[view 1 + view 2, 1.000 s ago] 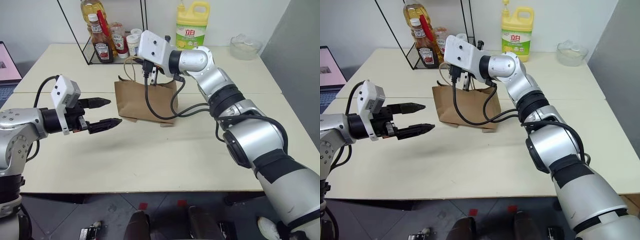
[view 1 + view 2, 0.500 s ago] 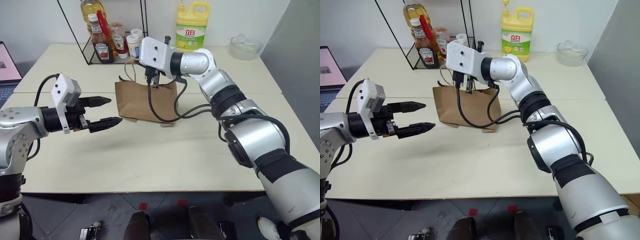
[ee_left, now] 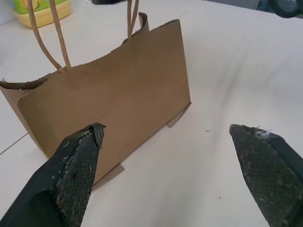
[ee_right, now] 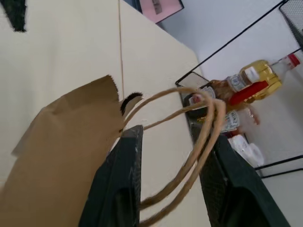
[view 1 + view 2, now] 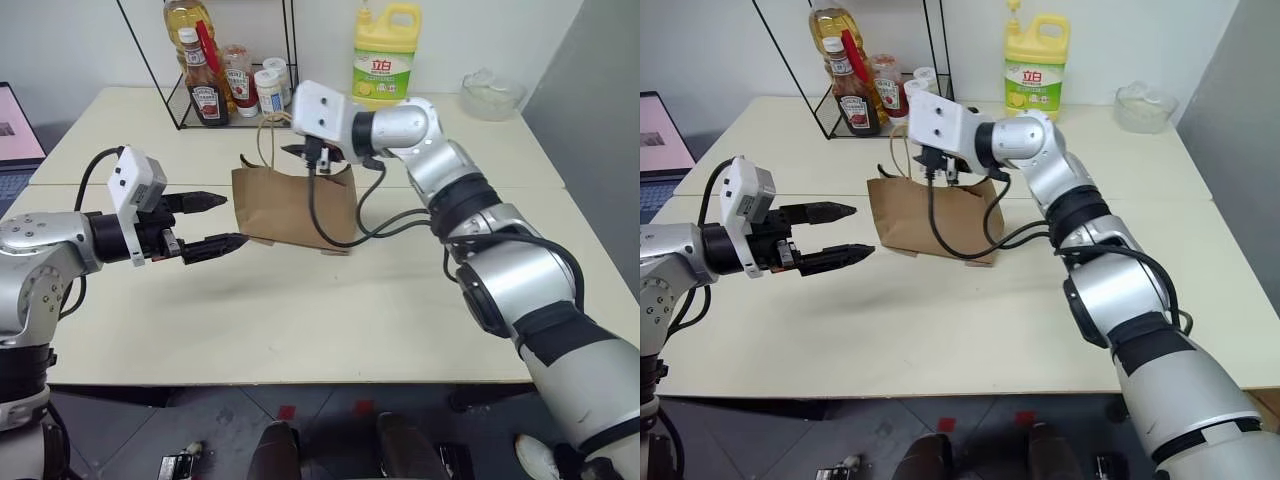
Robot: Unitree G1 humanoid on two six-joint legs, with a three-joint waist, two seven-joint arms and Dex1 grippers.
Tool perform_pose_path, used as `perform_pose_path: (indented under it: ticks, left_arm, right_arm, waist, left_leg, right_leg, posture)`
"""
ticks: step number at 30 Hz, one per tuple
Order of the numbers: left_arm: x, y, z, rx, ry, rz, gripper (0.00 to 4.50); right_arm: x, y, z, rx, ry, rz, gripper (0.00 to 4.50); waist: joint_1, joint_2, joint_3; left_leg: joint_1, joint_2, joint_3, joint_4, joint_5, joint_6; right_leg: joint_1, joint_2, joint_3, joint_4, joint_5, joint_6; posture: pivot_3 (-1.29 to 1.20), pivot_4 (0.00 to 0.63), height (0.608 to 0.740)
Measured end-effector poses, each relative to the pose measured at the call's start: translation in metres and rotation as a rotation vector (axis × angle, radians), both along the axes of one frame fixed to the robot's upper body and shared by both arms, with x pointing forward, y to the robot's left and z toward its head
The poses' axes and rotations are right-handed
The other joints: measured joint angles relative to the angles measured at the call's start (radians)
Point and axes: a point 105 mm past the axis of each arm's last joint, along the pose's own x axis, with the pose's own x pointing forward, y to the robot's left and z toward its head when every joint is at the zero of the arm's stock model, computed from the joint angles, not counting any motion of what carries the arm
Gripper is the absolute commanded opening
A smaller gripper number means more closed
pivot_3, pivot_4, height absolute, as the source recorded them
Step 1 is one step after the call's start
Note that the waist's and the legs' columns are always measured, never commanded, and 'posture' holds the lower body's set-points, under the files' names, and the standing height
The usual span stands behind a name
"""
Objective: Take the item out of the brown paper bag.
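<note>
My left gripper should close empty and tip the paper bag [image 5: 285,212] over toward my base next, since the bag still stands upright with its opening facing up.
The brown paper bag [image 5: 292,205] stands upright on the table, creased, its two tan cord handles [image 4: 189,109] rising from its mouth. My right gripper [image 4: 173,135] hovers at the bag's top edge with its fingers apart; the cord loops pass loosely between them, lying against one finger [image 4: 222,179]. My left gripper [image 5: 210,222] is open, level with the bag and a short way off its left side, touching nothing; the left wrist view shows the bag's side [image 3: 118,90] ahead of it. The item is hidden.
A black wire rack with sauce bottles [image 5: 205,75] stands behind the bag at the back left. A yellow detergent jug [image 5: 384,50] and a glass bowl [image 5: 491,92] sit along the back edge. A laptop [image 5: 15,130] lies at the far left.
My right gripper has shifted a little to the right and down at the bag's top, and its fingers have parted from shut. The left gripper and the bag stay put.
</note>
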Motion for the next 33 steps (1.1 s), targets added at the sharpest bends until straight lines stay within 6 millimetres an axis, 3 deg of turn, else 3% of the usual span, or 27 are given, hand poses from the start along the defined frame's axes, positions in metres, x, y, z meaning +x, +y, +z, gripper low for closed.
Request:
perform_pose_path:
  ticks: [5, 8, 14, 17, 20, 22, 26, 30, 33]
  left_arm:
    - [0.002, -0.004, -0.004, -0.007, 0.010, -0.012, 4.50]
    - [0.005, -0.007, -0.002, -0.013, 0.003, -0.019, 3.93]
    - [0.020, -0.001, 0.007, -0.050, -0.034, 0.025, 2.01]
    - [0.042, 0.010, 0.033, -0.080, -0.139, 0.107, 1.04]
    - [0.067, 0.020, 0.059, -0.058, -0.267, 0.190, 0.10]
    - [0.085, 0.025, 0.068, -0.013, -0.328, 0.248, 0.02]
    - [0.125, 0.031, 0.064, 0.119, -0.378, 0.391, 0.02]
    - [0.147, 0.018, 0.050, 0.210, -0.379, 0.432, 0.02]
    - [0.155, -0.002, 0.039, 0.234, -0.358, 0.394, 0.02]
  right_arm:
    - [-0.009, -0.039, -0.012, 0.017, 0.146, -0.051, 1.67]
    - [-0.025, -0.059, -0.014, 0.045, 0.202, -0.084, 1.72]
    - [-0.071, -0.102, -0.028, 0.202, 0.401, -0.174, 1.72]
    - [-0.103, -0.105, -0.035, 0.300, 0.499, -0.179, 1.72]
    - [-0.122, -0.105, -0.046, 0.359, 0.557, -0.216, 1.72]
    - [-0.127, -0.108, -0.056, 0.379, 0.584, -0.268, 1.72]
    - [-0.137, -0.108, -0.065, 0.412, 0.609, -0.323, 1.72]
    - [-0.139, -0.109, -0.064, 0.437, 0.591, -0.358, 1.72]
    - [-0.137, -0.110, -0.064, 0.461, 0.575, -0.391, 1.72]
  waist:
    - [0.001, 0.000, 0.000]
    - [0.002, 0.000, 0.000]
    - [0.006, 0.000, 0.000]
    - [0.009, 0.000, 0.000]
    - [0.012, -0.001, 0.000]
    - [0.015, -0.001, 0.000]
    - [0.023, -0.001, 0.000]
    - [0.027, -0.001, 0.000]
    - [0.029, -0.001, 0.000]
  left_leg:
    - [0.000, 0.000, 0.000, 0.000, 0.000, 0.000]
    - [0.000, 0.000, 0.000, 0.000, 0.000, 0.001]
    - [0.000, 0.000, -0.001, 0.001, -0.001, 0.003]
    - [0.000, -0.001, -0.001, 0.001, 0.000, 0.005]
    - [0.000, -0.001, -0.002, 0.001, 0.001, 0.005]
    - [0.000, -0.002, -0.001, 0.001, 0.002, 0.005]
    - [0.000, -0.002, -0.001, 0.001, 0.002, 0.006]
    - [-0.001, -0.002, -0.001, 0.000, 0.002, 0.006]
    - [-0.002, -0.002, -0.002, 0.000, 0.002, 0.006]
  right_leg:
    - [0.000, 0.000, 0.000, 0.000, 0.000, 0.000]
    - [0.000, 0.000, 0.000, 0.000, 0.000, 0.000]
    - [0.001, 0.000, -0.001, -0.001, 0.000, 0.000]
    - [0.001, 0.000, -0.001, 0.000, 0.000, 0.000]
    - [0.002, 0.000, -0.001, 0.000, 0.000, 0.000]
    - [0.002, 0.000, -0.001, 0.000, 0.000, 0.000]
    - [0.002, 0.000, -0.001, -0.001, 0.000, 0.000]
    - [0.001, 0.000, -0.001, -0.002, 0.000, 0.000]
    - [0.001, 0.000, -0.001, -0.002, 0.000, 0.000]
  posture:
    - [0.00, 0.150, 0.740]
    - [0.00, 0.150, 0.740]
    - [0.00, 0.150, 0.740]
    - [0.00, 0.150, 0.740]
    - [0.00, 0.150, 0.740]
    - [0.00, 0.150, 0.740]
    - [0.00, 0.150, 0.740]
    - [0.00, 0.150, 0.740]
    - [0.00, 0.150, 0.740]
